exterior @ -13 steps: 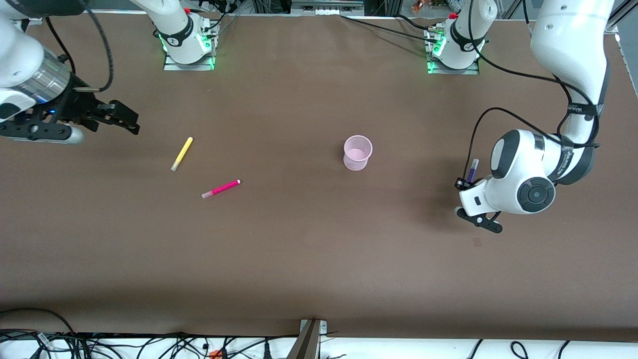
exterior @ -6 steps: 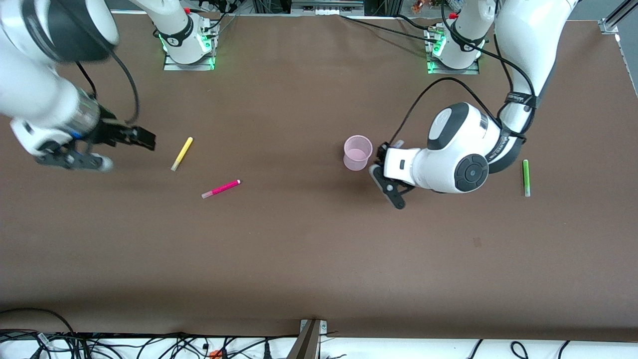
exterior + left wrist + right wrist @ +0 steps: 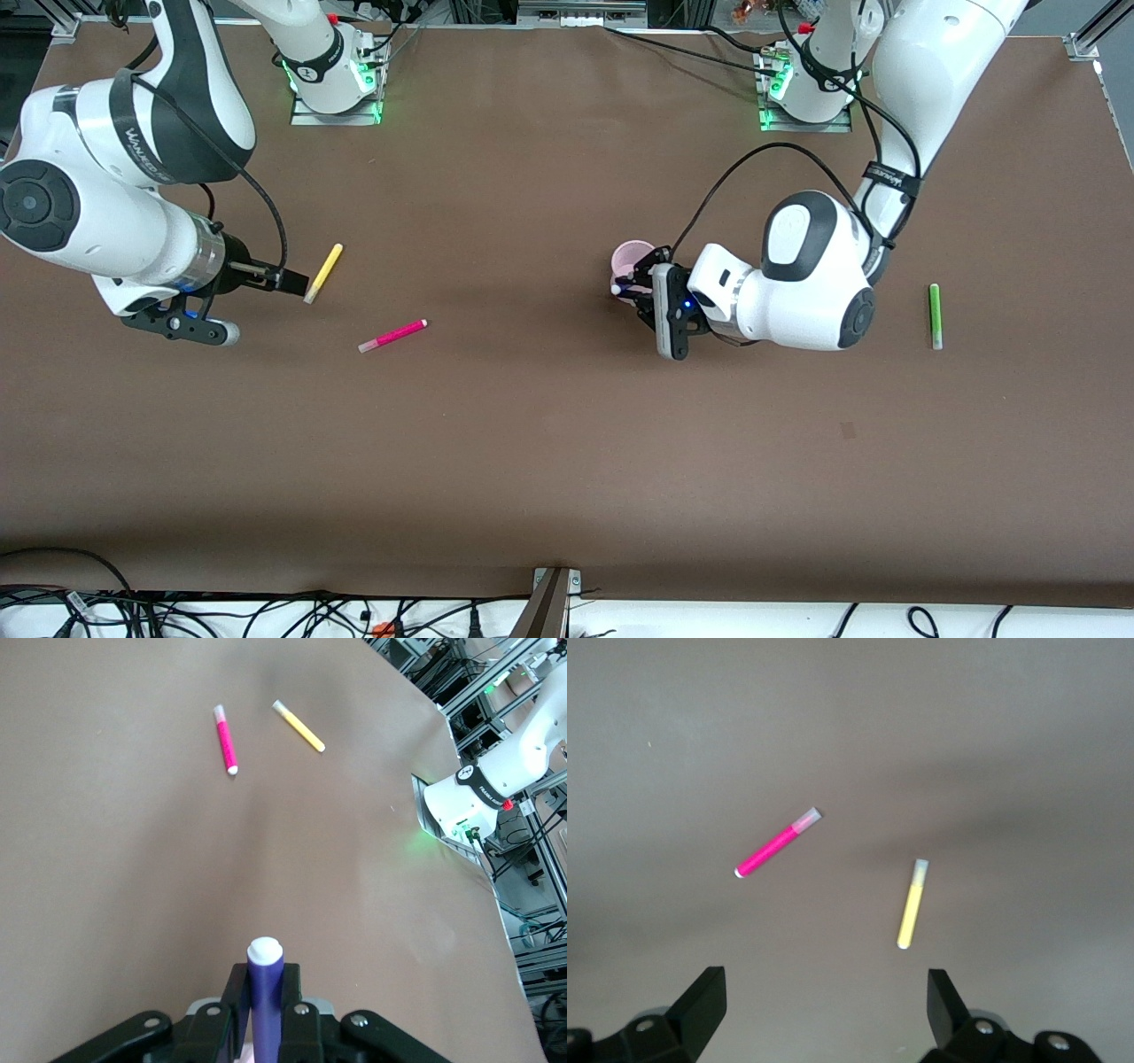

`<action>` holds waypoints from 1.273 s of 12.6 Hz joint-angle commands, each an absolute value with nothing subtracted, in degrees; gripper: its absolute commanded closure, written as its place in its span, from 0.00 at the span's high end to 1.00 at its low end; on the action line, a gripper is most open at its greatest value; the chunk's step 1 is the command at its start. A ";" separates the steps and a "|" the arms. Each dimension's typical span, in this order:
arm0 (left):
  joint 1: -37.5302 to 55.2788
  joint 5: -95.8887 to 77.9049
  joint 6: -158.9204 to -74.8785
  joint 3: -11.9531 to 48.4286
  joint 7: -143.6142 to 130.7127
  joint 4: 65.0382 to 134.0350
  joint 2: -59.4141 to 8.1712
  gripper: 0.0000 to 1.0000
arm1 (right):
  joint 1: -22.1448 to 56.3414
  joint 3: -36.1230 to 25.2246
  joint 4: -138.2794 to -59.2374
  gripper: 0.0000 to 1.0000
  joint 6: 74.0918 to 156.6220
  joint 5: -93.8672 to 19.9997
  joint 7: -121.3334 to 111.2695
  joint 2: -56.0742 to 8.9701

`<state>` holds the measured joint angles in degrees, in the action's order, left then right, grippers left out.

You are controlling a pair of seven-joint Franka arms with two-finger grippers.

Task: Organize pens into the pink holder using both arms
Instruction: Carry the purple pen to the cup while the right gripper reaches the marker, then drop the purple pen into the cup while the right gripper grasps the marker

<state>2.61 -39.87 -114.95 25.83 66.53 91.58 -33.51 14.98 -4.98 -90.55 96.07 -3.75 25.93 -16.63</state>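
Note:
Next, my right gripper grips the magenta pen by its colored body end (image 3: 415,326), so the magenta pen's clear cap (image 3: 368,344) stays free to go into the pink holder.
My left gripper (image 3: 634,285) is shut on the dark purple pen (image 3: 620,287), right over the near rim of the pink holder (image 3: 629,256). In the left wrist view the purple pen (image 3: 264,988) stands clamped between the fingers, its white tip up. My right gripper (image 3: 291,283) is open, high over the table. The magenta pen (image 3: 392,336) lies nearer the front camera than the yellow one. The right wrist view shows the open gripper (image 3: 824,1005) with the yellow pen (image 3: 912,904) and the magenta pen (image 3: 778,843) ahead of it.
The bright green pen (image 3: 934,315) lies alone toward the left arm's end of the table. The two green-lit arm bases (image 3: 335,84) stand along the table's edge farthest from the front camera. Cables hang past the edge nearest the camera.
My left gripper carried the purple pen from the left arm's end of the table to the pink holder, uncovering the green pen. My right gripper came down some, but is still high over the table.

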 commanded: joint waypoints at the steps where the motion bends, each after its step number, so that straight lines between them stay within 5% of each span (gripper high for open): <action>1: 1.32 -42.19 -122.40 29.35 72.67 103.59 -24.72 0.00 | 15.64 -4.57 -89.56 1.00 97.82 -4.75 39.23 -21.95; 5: 1.32 -42.80 -129.53 31.20 82.95 111.95 -21.98 0.00 | 18.98 -4.48 -89.56 1.00 107.81 -9.39 57.02 -31.61; 10: 1.32 -43.77 -131.84 31.82 82.97 112.85 -22.24 0.00 | 21.09 -4.48 -91.75 0.97 113.81 -15.73 58.01 -37.70; 11: 1.14 -43.94 -131.49 31.82 82.53 113.29 -22.32 0.94 | 21.62 -4.48 -92.54 0.94 115.21 -15.82 58.44 -38.49; 14: 0.00 -44.82 -129.30 31.82 80.70 112.24 -20.66 1.00 | 24.61 -4.57 -97.37 0.89 122.32 -15.73 58.71 -38.67; 16: -1.75 -44.56 -124.39 31.82 72.82 111.80 -19.17 1.00 | 24.35 -4.57 -98.00 0.72 122.87 -15.73 58.19 -38.67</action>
